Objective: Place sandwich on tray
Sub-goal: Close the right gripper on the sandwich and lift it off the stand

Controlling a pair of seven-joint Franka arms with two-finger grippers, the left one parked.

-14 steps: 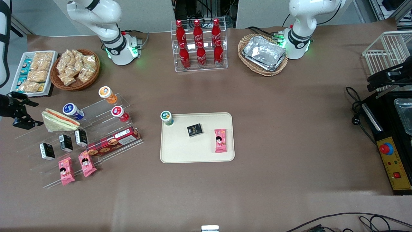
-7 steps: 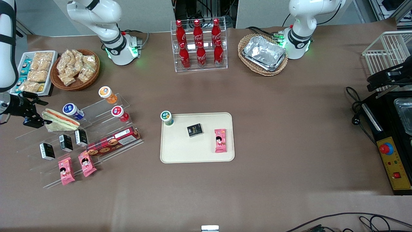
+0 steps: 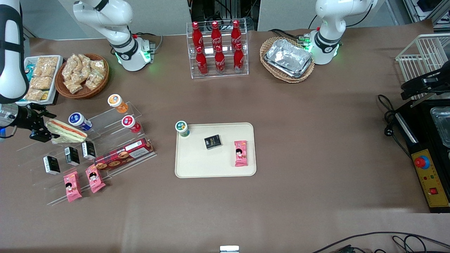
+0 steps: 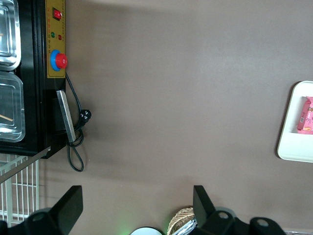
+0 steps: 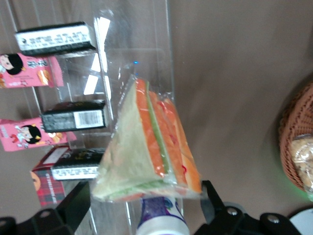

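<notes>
The robot's right gripper will place the clear-wrapped sandwich on the cream tray, so next it will grab the sandwich by its wide end (image 5: 146,188).
The sandwich (image 3: 66,131), a clear-wrapped wedge with orange and green filling, lies on the clear acrylic step shelf (image 3: 105,121) toward the working arm's end of the table. My right gripper (image 3: 48,127) is level with it, open, one finger on each side of the wedge's wide end. In the right wrist view the sandwich (image 5: 146,147) points away from the gripper (image 5: 144,203), its wide end just between the black fingertips (image 5: 80,200); I cannot tell whether they touch it. The cream tray (image 3: 211,165) lies mid-table.
On the tray sit a green-lidded cup (image 3: 182,128), a black box (image 3: 213,141) and a pink packet (image 3: 240,153). A blue-lidded bottle (image 3: 79,121) lies beside the sandwich; black boxes (image 3: 72,155), pink packets (image 3: 94,178) and a red biscuit box (image 3: 123,153) fill the lower steps. Snack basket (image 3: 82,74) nearby.
My gripper has moved down beside the sandwich; its open fingers now flank the wedge's wide end. The sandwich has not moved.
</notes>
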